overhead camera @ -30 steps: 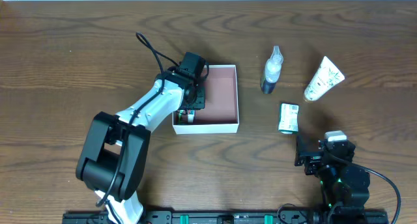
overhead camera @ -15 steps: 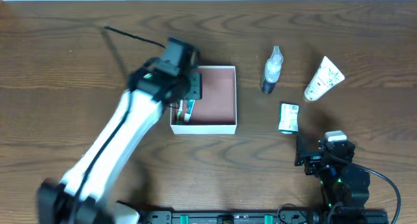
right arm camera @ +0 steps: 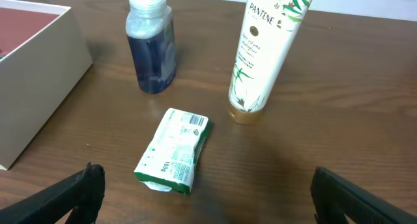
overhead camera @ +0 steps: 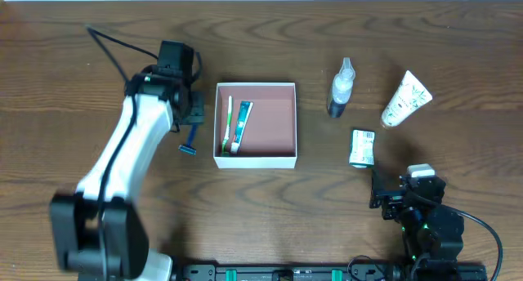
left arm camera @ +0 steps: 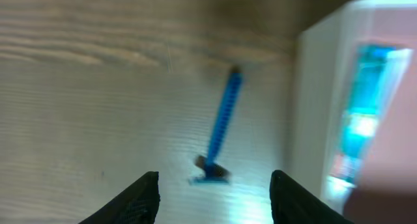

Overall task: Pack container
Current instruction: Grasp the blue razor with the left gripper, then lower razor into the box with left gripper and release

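My left gripper's fingers are well above the razor, its handle below and beyond them, so it is too early to close on the blue razor [overhead camera: 189,140]; lowering comes next.
The container [overhead camera: 286,154], a square white-walled box with a pinkish-brown floor, sits mid-table. A green-and-white toothbrush [overhead camera: 227,124] and a toothpaste tube [overhead camera: 241,122] lie along its left side. A blue razor [overhead camera: 189,140] lies on the table just left of the box. My left gripper [overhead camera: 193,114] is open and empty above the razor. The blurred left wrist view shows the razor [left arm camera: 221,123] between and ahead of my open left gripper [left arm camera: 215,198], with the box wall [left arm camera: 316,113] at right. My right gripper [overhead camera: 377,193] rests open at the front right, also seen in its wrist view [right arm camera: 205,198].
Right of the box stand a small spray bottle [overhead camera: 341,88], a white Pantene tube [overhead camera: 405,100] and a green-and-white soap packet [overhead camera: 362,147]. The right wrist view shows the packet [right arm camera: 174,150], bottle [right arm camera: 151,48], tube [right arm camera: 264,48] and the box corner [right arm camera: 32,107].
My left arm has swung out of the box to the left and now hangs over the razor. The toothbrush and toothpaste stay in the box. The right arm has not moved.
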`<state>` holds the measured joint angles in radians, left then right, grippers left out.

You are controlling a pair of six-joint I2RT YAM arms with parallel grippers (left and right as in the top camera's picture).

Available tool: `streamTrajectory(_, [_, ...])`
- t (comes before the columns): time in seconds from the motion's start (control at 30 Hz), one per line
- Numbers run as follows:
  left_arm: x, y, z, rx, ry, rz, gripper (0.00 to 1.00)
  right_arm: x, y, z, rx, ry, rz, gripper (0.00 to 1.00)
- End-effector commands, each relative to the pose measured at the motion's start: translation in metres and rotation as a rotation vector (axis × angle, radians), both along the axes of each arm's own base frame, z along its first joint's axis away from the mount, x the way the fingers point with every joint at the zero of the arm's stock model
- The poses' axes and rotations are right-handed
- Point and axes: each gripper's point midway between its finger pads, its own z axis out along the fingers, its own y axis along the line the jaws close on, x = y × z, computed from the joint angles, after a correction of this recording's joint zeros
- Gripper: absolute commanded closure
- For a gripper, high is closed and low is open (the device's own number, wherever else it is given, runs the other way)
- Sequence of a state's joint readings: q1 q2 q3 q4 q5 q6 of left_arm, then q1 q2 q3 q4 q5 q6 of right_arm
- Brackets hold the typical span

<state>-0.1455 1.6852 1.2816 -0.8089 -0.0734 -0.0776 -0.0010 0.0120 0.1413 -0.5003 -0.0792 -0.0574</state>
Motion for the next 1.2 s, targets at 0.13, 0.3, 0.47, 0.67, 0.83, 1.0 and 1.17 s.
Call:
streamTrajectory(0.13, [0.002, 0.015, -0.064, 0.014, 0.149, -0.032, 0.45, 0.0, 0.0, 0.0, 0.014, -0.002, -0.005, 0.01])
streamTrajectory(0.3, [0.0, 0.009, -0.089, -0.007, 0.205, -0.071, 0.45, 0.0, 0.0, 0.0, 0.014, -0.002, -0.005, 0.01])
streamTrajectory(0.47, [-0.007, 0.004, -0.113, -0.033, 0.27, -0.091, 0.45, 0.0, 0.0, 0.0, 0.014, -0.002, -0.005, 0.01])
streamTrajectory(0.67, [-0.006, 0.004, -0.119, -0.033, 0.276, -0.09, 0.8, 0.0, 0.0, 0.0, 0.014, -0.002, -0.005, 0.01])
streamTrajectory(0.83, [-0.009, 0.005, -0.105, -0.032, 0.285, -0.089, 0.94, 0.0, 0.0, 0.0, 0.014, -0.002, -0.005, 0.01])
streamTrajectory(1.0, [-0.009, 0.005, -0.053, -0.042, 0.209, -0.058, 0.94, 0.0, 0.0, 0.0, 0.014, -0.002, -0.005, 0.01])
streamTrajectory(1.17, [-0.02, -0.005, 0.024, -0.098, 0.038, 0.002, 0.94, 0.0, 0.0, 0.0, 0.014, -0.002, -0.005, 0.01])
